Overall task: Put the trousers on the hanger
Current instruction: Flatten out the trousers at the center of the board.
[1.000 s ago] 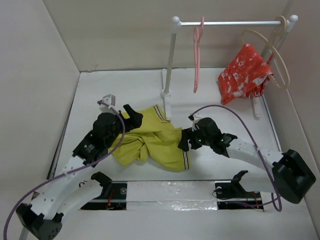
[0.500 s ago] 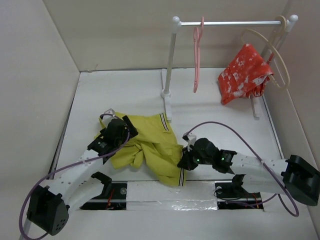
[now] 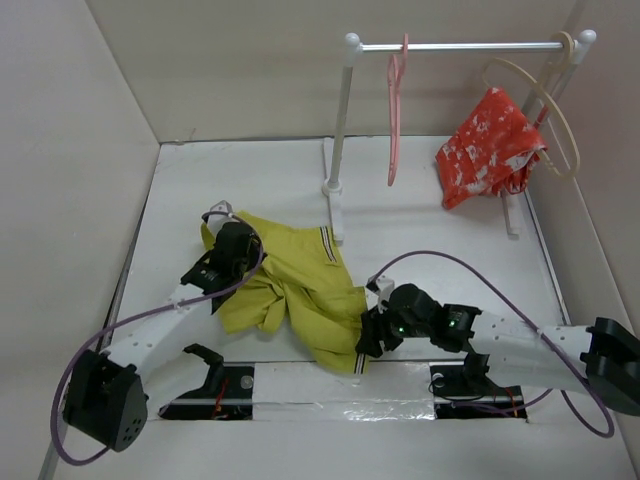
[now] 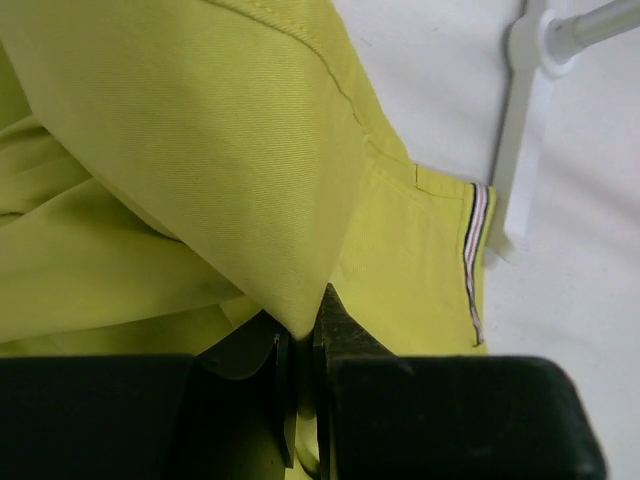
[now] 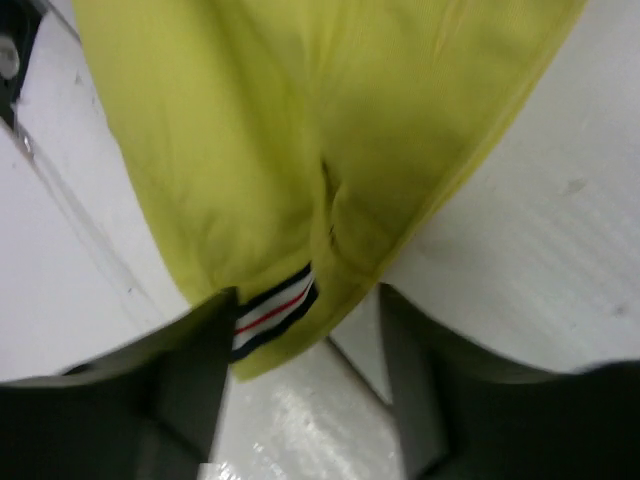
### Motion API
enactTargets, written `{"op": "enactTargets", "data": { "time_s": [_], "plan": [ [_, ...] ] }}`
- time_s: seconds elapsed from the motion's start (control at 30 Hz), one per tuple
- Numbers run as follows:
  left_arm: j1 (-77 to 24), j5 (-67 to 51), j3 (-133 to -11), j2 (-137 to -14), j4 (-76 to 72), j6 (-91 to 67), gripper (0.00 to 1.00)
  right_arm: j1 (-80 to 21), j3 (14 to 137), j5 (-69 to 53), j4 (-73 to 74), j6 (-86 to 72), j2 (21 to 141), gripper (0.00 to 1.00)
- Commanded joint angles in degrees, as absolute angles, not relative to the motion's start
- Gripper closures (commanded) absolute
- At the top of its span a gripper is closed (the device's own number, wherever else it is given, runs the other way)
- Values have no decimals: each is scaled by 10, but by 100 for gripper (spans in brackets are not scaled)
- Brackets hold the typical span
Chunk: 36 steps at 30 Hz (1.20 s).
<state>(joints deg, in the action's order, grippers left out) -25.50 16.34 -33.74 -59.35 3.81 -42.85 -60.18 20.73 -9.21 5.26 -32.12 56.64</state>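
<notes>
The crumpled cloth needs to be spread for the hanger, so I will next use my right gripper to grab the trousers (image 3: 295, 290) by the striped piece of cloth at their edge (image 3: 360, 362).
The mustard-yellow trousers (image 3: 295, 290) lie crumpled on the white table between both arms. My left gripper (image 3: 238, 252) is at their far-left part and is shut on a raised fold of the yellow cloth (image 4: 250, 150), pinched between the black fingers (image 4: 345, 335). My right gripper (image 5: 300, 370) is open at the trousers' near-right corner. The striped band (image 5: 275, 310) lies between its spread fingers (image 5: 190, 385), close to the left one. The pink hanger (image 3: 395, 120) hangs from the rail at the back, away from both grippers.
A white rack (image 3: 340, 130) stands at the back with its foot (image 4: 525, 150) just beyond the trousers. A beige hanger (image 3: 548, 105) and a red patterned garment (image 3: 488, 148) hang at its right end. Walls close in left, back and right; taped strip (image 3: 340, 385) along near edge.
My left gripper has closed on a fold of the trousers. The right gripper moved toward the near edge, closed, then opened again. The trousers shifted toward the near edge.
</notes>
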Motion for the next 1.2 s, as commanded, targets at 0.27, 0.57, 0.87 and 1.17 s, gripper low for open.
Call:
{"op": "enactTargets", "data": {
  "time_s": [0.27,0.57,0.87,1.17],
  "plan": [
    [-249,146,-224,-393,147,-501,100,-564,404,-33,149,-224,500,14],
    [-281,92,-157,-344,137,-543,100,-522,557,40,4,-210,845,38],
    [-292,84,-147,-336,129,-545,100,-522,663,206,-2,-265,1055,25],
    [-292,94,-149,-343,120,-534,98,-522,669,195,19,-287,1145,22]
  ]
}}
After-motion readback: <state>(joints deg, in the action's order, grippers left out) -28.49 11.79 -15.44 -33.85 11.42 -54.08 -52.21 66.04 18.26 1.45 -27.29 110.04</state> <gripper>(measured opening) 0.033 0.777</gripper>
